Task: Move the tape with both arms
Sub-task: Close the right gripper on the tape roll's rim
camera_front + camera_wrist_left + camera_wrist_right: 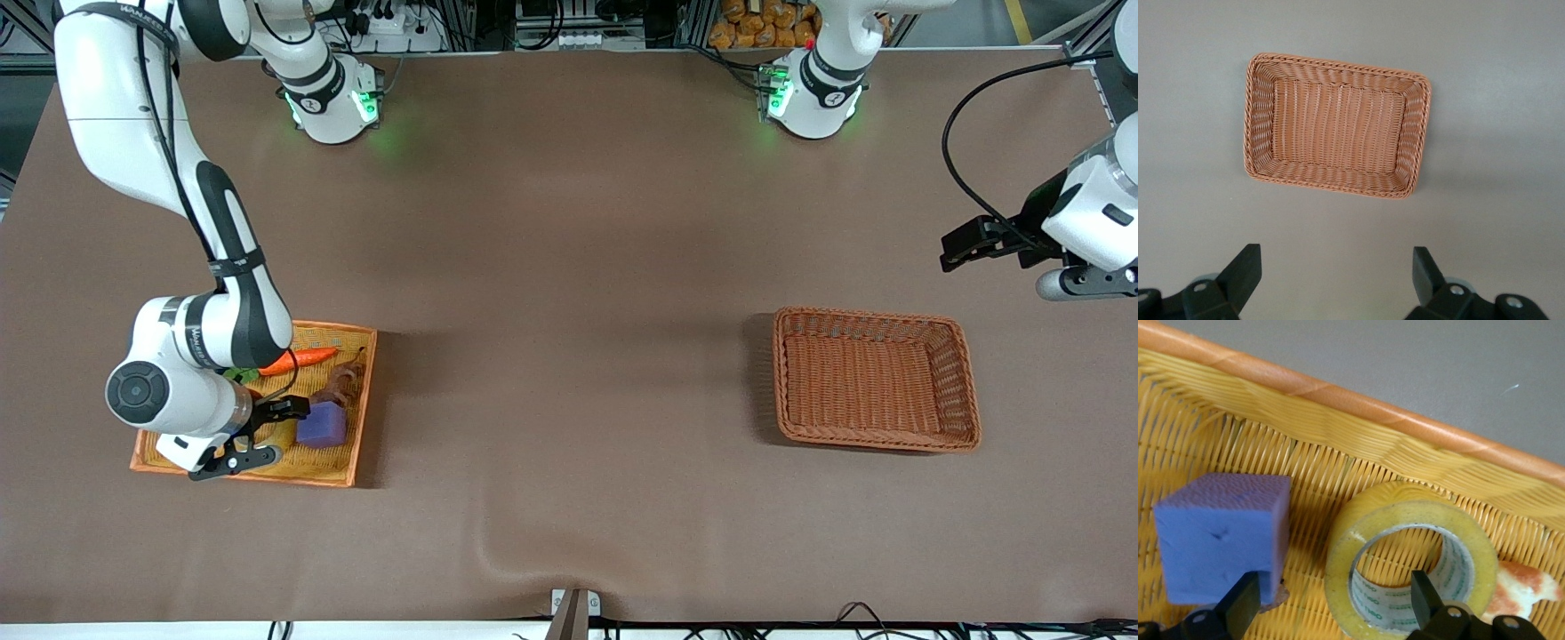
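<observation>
The robot's right gripper needs to grab the tape by its ring side [1341, 577] next to the purple cube, as its open fingers are already nearly astride that side.
The tape [1405, 567], a yellowish ring with a grey core, lies flat in a yellow woven tray [1338, 390] beside a purple cube [1221, 537]. My right gripper [1335, 603] is open low over it. One finger [1241, 607] is over the cube's near edge, and the other finger [1425, 597] is over the ring's hole. In the front view the right gripper [267, 436] covers the tape, next to the cube [322, 424] in the tray [360, 400]. My left gripper [951, 256] waits open and empty [1336, 273] above the table at the left arm's end.
A brown wicker basket [876, 444] stands empty toward the left arm's end and shows in the left wrist view [1338, 63]. The tray also holds a carrot toy [298, 358] and an orange-brown croissant toy [1525, 583] touching the tape.
</observation>
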Robot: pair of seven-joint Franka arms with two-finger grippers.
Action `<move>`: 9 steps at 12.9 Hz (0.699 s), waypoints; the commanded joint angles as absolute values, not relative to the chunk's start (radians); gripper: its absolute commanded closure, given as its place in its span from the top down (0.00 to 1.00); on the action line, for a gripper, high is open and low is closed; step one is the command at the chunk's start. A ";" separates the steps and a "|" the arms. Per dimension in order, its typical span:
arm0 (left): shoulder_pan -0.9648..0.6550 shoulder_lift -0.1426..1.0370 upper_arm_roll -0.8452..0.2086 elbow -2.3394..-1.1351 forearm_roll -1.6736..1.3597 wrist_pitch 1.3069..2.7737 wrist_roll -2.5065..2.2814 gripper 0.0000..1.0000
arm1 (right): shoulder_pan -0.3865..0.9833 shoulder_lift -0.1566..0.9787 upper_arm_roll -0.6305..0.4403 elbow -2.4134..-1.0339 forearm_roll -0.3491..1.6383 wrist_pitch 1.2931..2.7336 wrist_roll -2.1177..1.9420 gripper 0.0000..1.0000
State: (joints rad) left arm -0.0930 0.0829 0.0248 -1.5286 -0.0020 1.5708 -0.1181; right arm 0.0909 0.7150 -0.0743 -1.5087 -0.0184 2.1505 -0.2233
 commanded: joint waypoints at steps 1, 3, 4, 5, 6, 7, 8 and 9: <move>-0.084 0.072 0.026 -1.520 -0.025 1.569 -0.114 1.00 | 0.075 0.719 -0.069 -1.488 -0.023 2.134 -0.244 1.00; -0.087 0.074 0.025 -1.520 -0.025 1.572 -0.114 1.00 | 0.072 0.713 -0.069 -1.486 -0.020 2.129 -0.245 1.00; -0.089 0.077 0.025 -1.520 -0.025 1.574 -0.115 1.00 | 0.065 0.713 -0.069 -1.488 -0.020 2.131 -0.252 1.00; -0.092 0.078 0.025 -1.520 -0.025 1.575 -0.115 1.00 | 0.058 0.715 -0.069 -1.491 -0.021 2.134 -0.253 1.00; -0.100 0.078 0.025 -1.520 -0.026 1.578 -0.115 1.00 | 0.058 0.718 -0.069 -1.496 -0.021 2.135 -0.255 1.00; -0.103 0.080 0.023 -1.520 -0.026 1.585 -0.118 1.00 | 0.058 0.719 -0.069 -1.512 -0.021 2.143 -0.255 1.00; -0.103 0.080 0.021 -1.520 -0.026 1.594 -0.120 1.00 | 0.060 0.719 -0.069 -1.520 -0.023 2.143 -0.256 1.00; -0.104 0.081 0.021 -1.520 -0.025 1.594 -0.118 1.00 | 0.061 0.719 -0.069 -1.534 -0.021 2.143 -0.262 1.00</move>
State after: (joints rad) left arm -0.1036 0.0814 0.0220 -1.5229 -0.0020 1.5828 -0.1181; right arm 0.0689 0.7173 -0.0786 -1.5172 -0.0183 2.1426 -0.2457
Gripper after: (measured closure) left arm 0.000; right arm 0.000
